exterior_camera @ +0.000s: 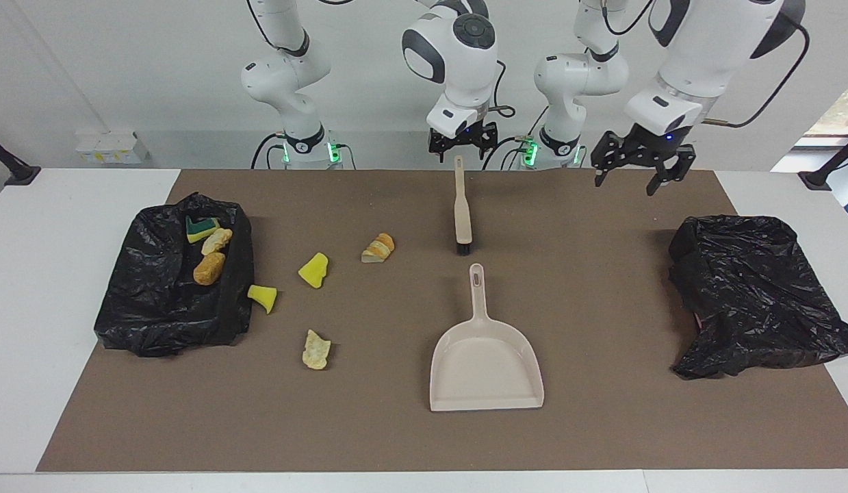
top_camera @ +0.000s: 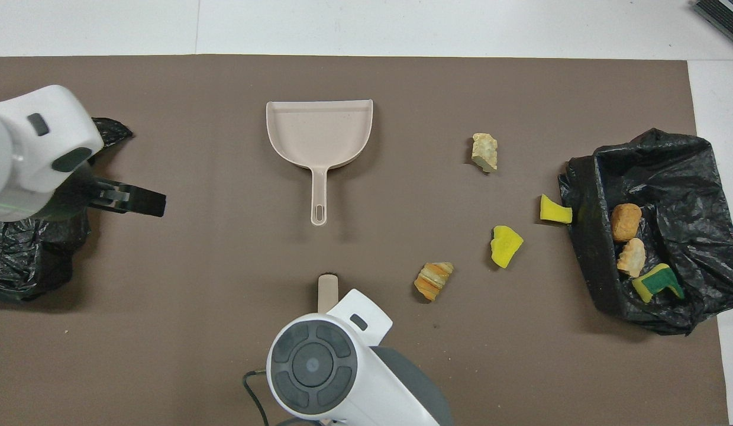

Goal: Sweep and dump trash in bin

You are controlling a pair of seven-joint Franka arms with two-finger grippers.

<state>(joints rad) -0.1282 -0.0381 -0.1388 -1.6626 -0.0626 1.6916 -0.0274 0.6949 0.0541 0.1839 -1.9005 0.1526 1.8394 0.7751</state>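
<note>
The left gripper grabs the dustpan by its narrow handle (top_camera: 319, 196) next, since the dustpan's flat tray is wider than the spread of my fingers.
Several pieces of trash lie on the brown mat: a yellow sponge chunk (exterior_camera: 315, 270) (top_camera: 505, 245), a second one (exterior_camera: 263, 297) (top_camera: 554, 210) beside the bin, an orange-brown lump (exterior_camera: 378, 248) (top_camera: 433, 279) and a tan lump (exterior_camera: 316, 350) (top_camera: 484, 152). The black-bagged bin (exterior_camera: 157, 301) (top_camera: 691, 177) at the right arm's end holds a green-backed sponge (exterior_camera: 202, 228) and two bread-like lumps (exterior_camera: 209, 268). My right gripper (exterior_camera: 463, 152) hangs open over the handle end of the brush (exterior_camera: 462, 209) (top_camera: 328, 290). My left gripper (exterior_camera: 632, 179) is open and holds nothing, raised over the mat beside the bin at the left arm's end.
The beige dustpan (exterior_camera: 485, 363) (top_camera: 319, 133) lies flat mid-mat, its handle pointing toward the robots and the brush. A second black-bagged bin (exterior_camera: 752, 294) (top_camera: 29, 260) sits at the left arm's end. White table shows around the mat (exterior_camera: 601, 438).
</note>
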